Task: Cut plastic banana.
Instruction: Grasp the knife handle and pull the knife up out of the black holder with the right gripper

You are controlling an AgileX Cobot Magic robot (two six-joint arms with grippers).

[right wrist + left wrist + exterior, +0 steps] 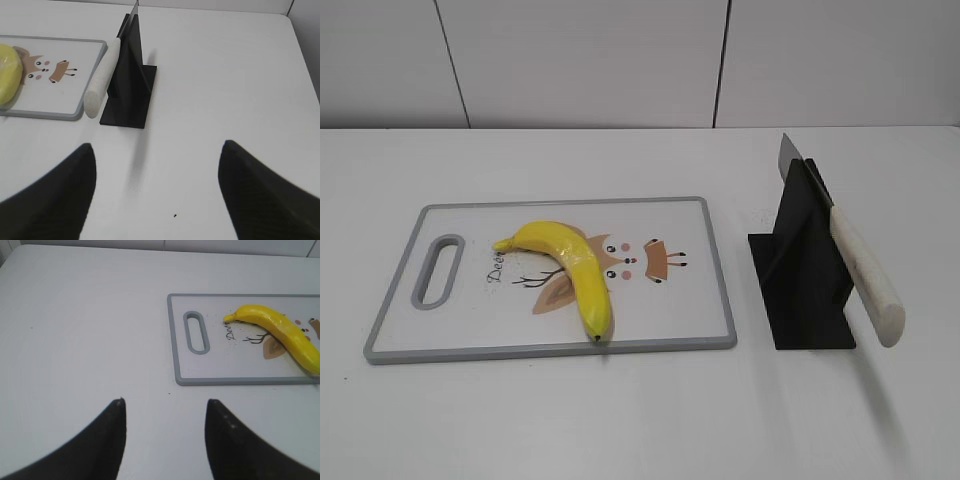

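Note:
I should next take the knife by its pale handle with my right gripper, so that the blade stays free to slice the plastic banana.
The plastic banana (572,270) is glossy yellow and curved, and lies whole on a white cutting board (460,330) with a grey rim and a deer picture. It also shows in the left wrist view (280,332) and partly in the right wrist view (9,75). A knife with a white handle (865,270) rests tilted in a black stand (800,270), also in the right wrist view (102,75). My left gripper (165,402) is open and empty over bare table, left of the board. My right gripper (157,150) is open and empty, in front of the stand.
The white table (640,420) carries the board at the left and the black stand (131,85) at the right. A grey wall rises behind the table. The board has a slot handle (195,332) at its left end.

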